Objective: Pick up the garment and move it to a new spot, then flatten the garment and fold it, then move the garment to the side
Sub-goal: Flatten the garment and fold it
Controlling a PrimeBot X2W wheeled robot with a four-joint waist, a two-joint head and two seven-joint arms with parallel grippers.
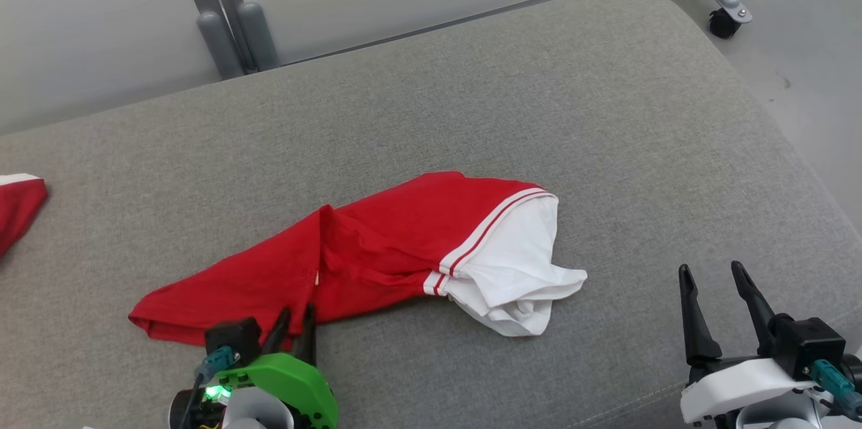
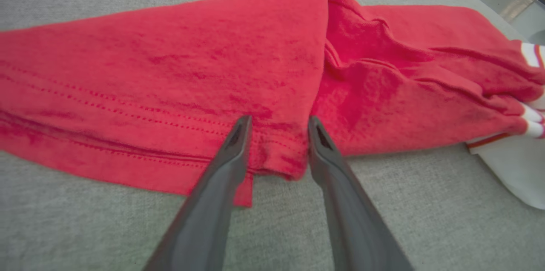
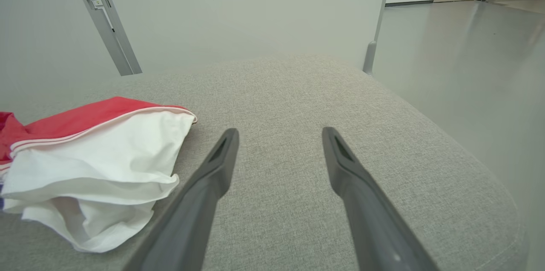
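My right gripper pinches the garment by the white sleeve's lower edge next, as it ripples up off the cushion while the red body lies slack.
The garment is a red shirt with a white sleeve and red-and-white striped trim, lying crumpled on the grey cushion. My left gripper sits at the near hem of its red left half. In the left wrist view the garment spreads ahead, and the left gripper has its jaws partly drawn in over the bunched hem, with a gap still between them. My right gripper stands open to the right of the white sleeve, apart from it. In the right wrist view the garment lies left of the open right gripper.
Another red piece of cloth lies at the cushion's far left edge. Grey metal frame legs rise behind the cushion and a caster stands at the back right. The cushion's rounded right edge drops to the floor.
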